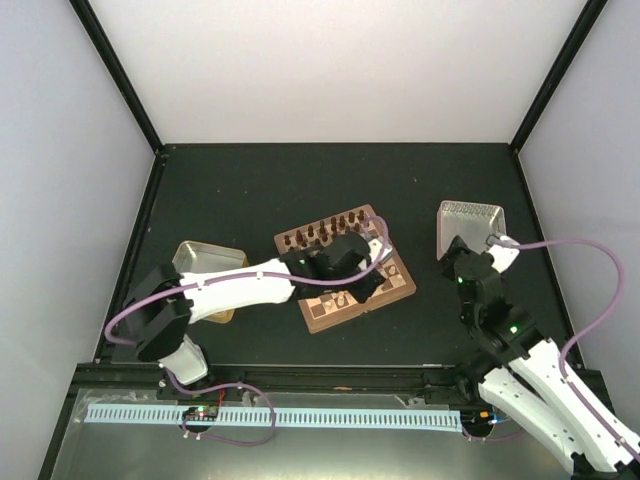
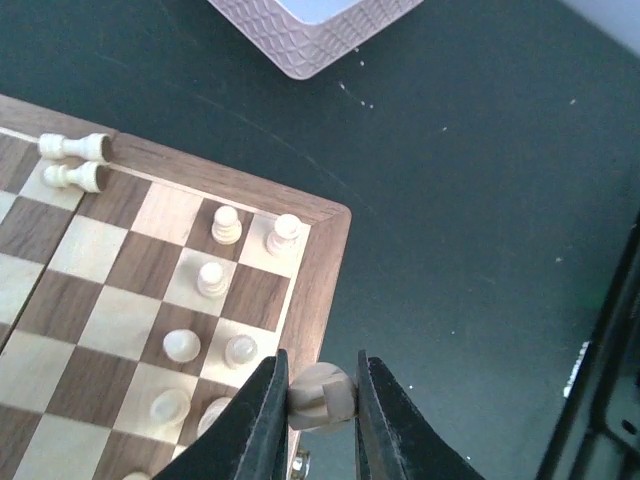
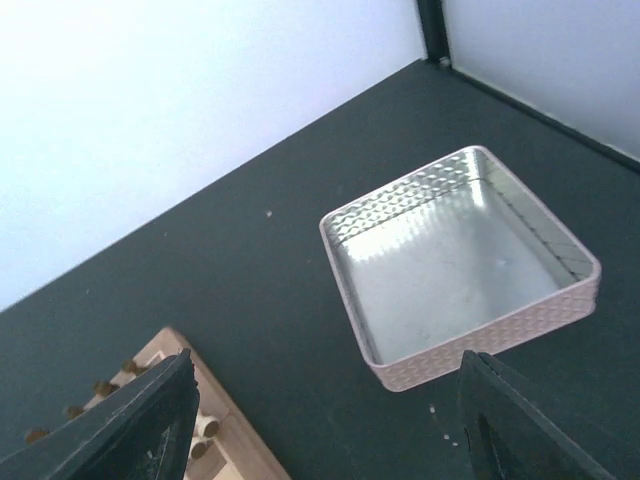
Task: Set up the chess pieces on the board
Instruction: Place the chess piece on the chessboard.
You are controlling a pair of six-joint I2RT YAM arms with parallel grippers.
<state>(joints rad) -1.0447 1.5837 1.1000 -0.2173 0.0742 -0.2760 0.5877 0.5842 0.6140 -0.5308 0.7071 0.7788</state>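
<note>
The cream chess piece is short of the empty dark square and would fall on the border, so it is too early to open my left gripper now. I should move the gripper about 4 cm to the right and lower it about 8 cm first.
My left gripper [image 2: 321, 402] is shut on a cream chess piece [image 2: 322, 394], held over the brown border at the board's [image 2: 318, 262] near edge. Several cream chess pieces stand on the nearby squares; two lie on their sides [image 2: 75, 161] at the board's right edge. In the top view the left gripper [image 1: 372, 278] is over the board [image 1: 402, 284]. My right gripper [image 3: 330, 425] is open and empty, hovering near a silver tray [image 3: 480, 345], apart from the board's corner [image 3: 185, 400].
Dark brown chessmen [image 1: 325, 232] line the board's far edge. The empty silver tray [image 1: 470, 225] sits right of the board; its corner shows in the left wrist view [image 2: 310, 35]. A gold tray [image 1: 207, 260] sits left, partly under the left arm. Black mat surrounds the board.
</note>
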